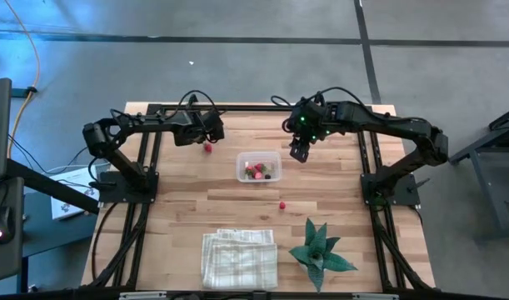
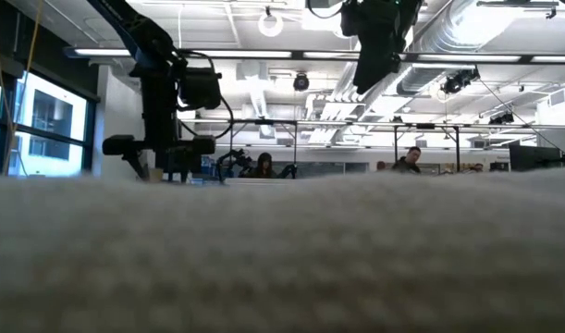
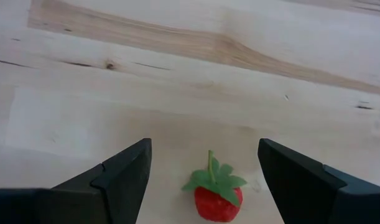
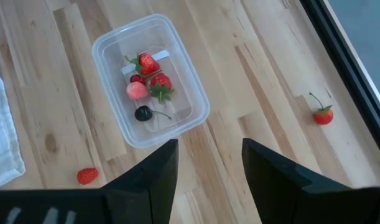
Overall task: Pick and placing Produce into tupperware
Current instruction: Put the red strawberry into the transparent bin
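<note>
My left gripper should next take hold of the strawberry by its green stem [image 3: 211, 168], so that the strawberry can be added to the tupperware.
A red strawberry [image 3: 216, 198] with a green stem lies on the wooden table, far left of centre [image 1: 207, 147]. My left gripper [image 3: 205, 171] hangs open just above it, one finger on either side and neither touching. The clear tupperware [image 1: 259, 167] stands at the table's middle and holds several small red pieces and a dark one [image 4: 143, 113]. Another strawberry [image 1: 281, 204] lies on the table nearer the front edge. My right gripper [image 1: 300, 150] hovers open and holding nothing, to the right of the tupperware [image 4: 151, 78].
A white-and-grey checked folded cloth [image 1: 239, 258] lies at the near edge and fills the low view's foreground [image 2: 282, 259]. A green spiky plant [image 1: 319, 252] stands to its right. Black frame rails [image 1: 146, 179] run along both table sides.
</note>
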You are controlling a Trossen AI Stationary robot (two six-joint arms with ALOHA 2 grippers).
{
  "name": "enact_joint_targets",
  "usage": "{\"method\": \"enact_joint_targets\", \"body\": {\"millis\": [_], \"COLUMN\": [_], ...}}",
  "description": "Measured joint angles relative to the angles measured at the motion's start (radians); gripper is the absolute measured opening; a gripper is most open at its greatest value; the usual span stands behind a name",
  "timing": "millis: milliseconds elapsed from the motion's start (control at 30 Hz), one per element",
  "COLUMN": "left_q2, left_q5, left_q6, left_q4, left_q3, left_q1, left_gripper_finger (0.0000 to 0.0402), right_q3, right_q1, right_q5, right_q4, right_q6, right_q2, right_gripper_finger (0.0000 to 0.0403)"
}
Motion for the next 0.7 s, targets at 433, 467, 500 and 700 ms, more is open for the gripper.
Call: {"method": "enact_joint_targets", "body": {"millis": [433,467,500,700], "left_q2": [0.049,0.059,0.067,0.103], "left_q5": [0.008,0.009,0.012,0.029], "left_q6": [0.01,0.011,0.011,0.029], "left_q4": [0.003,0.008,0.02,0.062], "left_q3": [0.0,0.0,0.0,0.0], "left_q1": [-0.003,-0.003,-0.003,-0.003], "left_gripper_finger": [0.0282,0.0282,0.0282,0.0282], "right_q3": [0.0,0.0,0.0,0.0], "right_q1": [0.0,0.0,0.0,0.0], "right_q5": [0.005,0.005,0.005,0.005], "right_q4": [0.002,0.002,0.002,0.002], "right_q6": [0.011,0.015,0.017,0.018], "right_q2": [0.0,0.0,0.0,0.0], "right_gripper_finger": [0.0169,0.0169,0.0169,0.0169]}}
